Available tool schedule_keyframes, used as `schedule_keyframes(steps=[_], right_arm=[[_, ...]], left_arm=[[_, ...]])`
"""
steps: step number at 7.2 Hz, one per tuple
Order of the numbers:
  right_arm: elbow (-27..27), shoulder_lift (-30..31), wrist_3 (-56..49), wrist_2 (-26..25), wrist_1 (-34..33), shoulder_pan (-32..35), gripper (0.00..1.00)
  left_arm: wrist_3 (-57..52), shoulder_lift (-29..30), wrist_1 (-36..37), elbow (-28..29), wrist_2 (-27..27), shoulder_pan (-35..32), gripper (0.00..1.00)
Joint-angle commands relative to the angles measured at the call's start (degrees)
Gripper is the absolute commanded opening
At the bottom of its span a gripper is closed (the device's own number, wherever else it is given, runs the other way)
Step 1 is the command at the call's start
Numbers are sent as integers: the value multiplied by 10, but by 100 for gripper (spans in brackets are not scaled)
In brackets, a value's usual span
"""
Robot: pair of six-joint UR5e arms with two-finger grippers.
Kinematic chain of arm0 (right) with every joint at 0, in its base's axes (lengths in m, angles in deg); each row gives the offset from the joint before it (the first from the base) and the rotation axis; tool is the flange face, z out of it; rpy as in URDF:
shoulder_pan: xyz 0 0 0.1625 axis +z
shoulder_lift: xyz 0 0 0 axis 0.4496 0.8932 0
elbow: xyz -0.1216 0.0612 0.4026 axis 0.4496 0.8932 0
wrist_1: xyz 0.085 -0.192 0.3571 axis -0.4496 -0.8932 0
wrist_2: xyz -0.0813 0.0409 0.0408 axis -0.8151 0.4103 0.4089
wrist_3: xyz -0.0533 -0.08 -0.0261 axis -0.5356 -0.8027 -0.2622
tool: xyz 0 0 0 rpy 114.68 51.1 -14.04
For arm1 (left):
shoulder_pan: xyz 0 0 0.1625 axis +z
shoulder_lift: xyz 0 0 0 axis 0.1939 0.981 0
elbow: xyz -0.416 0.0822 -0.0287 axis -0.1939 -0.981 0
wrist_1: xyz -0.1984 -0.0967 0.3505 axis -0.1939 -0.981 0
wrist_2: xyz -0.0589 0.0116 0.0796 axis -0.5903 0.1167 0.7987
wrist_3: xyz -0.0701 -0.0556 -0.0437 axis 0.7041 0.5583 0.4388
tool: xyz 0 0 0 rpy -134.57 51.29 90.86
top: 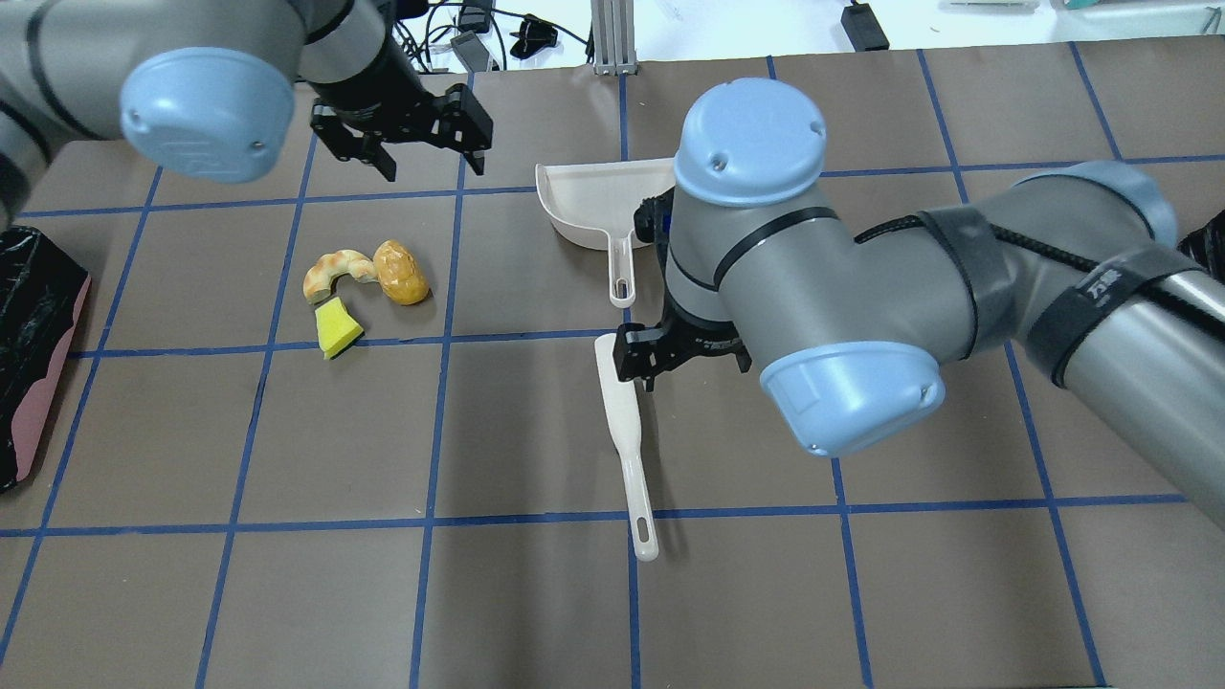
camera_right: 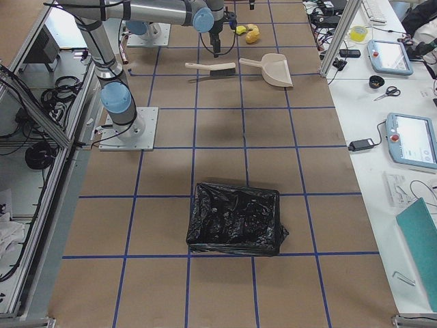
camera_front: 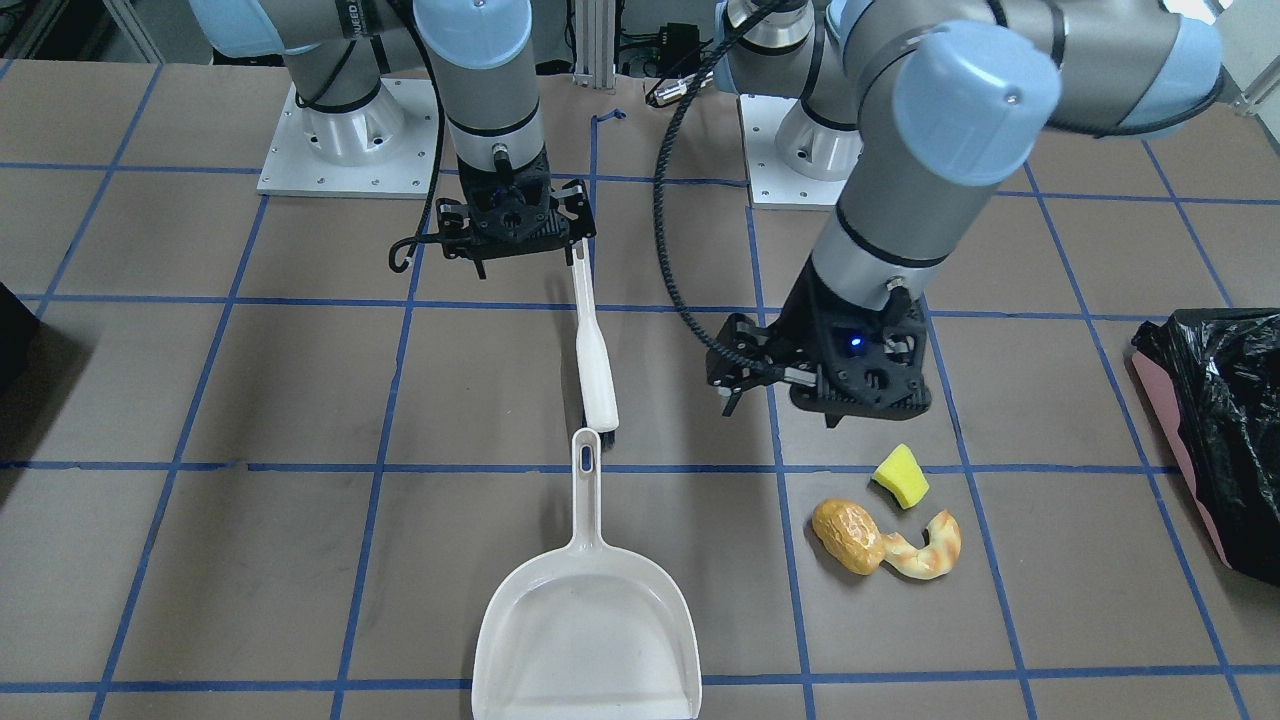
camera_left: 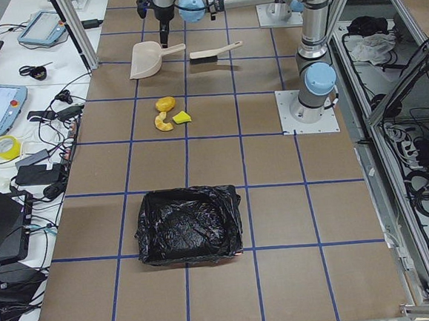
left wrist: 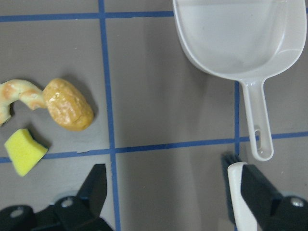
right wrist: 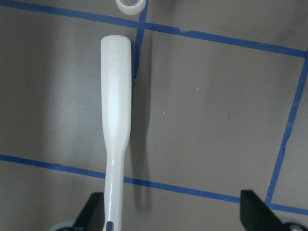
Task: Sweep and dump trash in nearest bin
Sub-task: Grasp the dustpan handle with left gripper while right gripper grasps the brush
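My right gripper grabs the white brush by its slim handle (camera_front: 582, 274) next. Then it sweeps the trash into the dustpan (camera_front: 585, 630).
The trash lies together on the table: a yellow sponge wedge (camera_front: 900, 478) (left wrist: 24, 151), a golden-brown roll (camera_front: 845, 535) (left wrist: 70, 110) and a tan croissant (camera_front: 930, 550) (left wrist: 19, 94). My left gripper (camera_front: 780, 410) (left wrist: 175, 192) is open and empty, hovering just robot-side of the trash. My right gripper (camera_front: 525, 262) (right wrist: 173, 211) is open over the handle end of a white brush (camera_front: 597, 350) (right wrist: 115, 120) lying flat; the handle runs beside one finger, ungripped. The bin (camera_front: 1220, 420) (camera_left: 190, 225), pinkish with a glossy black bag, stands at the table end on my left.
A white dustpan (camera_front: 590, 630) (left wrist: 236, 38) lies flat, its handle tip pointing at the brush's head. A second black-lined bin (camera_right: 235, 219) stands at the table end on my right. A dark object (camera_front: 10, 340) shows at the front-facing view's left edge.
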Motion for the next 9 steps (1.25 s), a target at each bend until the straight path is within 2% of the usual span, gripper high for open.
schedule_keyframes(steps=[1, 4, 8, 9], right_arm=[[-13, -34, 47, -10, -41, 62, 100], [-96, -85, 48, -10, -196, 70, 100], [-102, -103, 68, -6, -205, 81, 96], [-103, -106, 77, -4, -203, 87, 87]], left_arm=[[57, 61, 55, 11, 2, -59, 100], [102, 128, 122, 21, 12, -104, 100], [108, 178, 124, 7, 12, -132, 100], [109, 179, 111, 1, 12, -138, 100]])
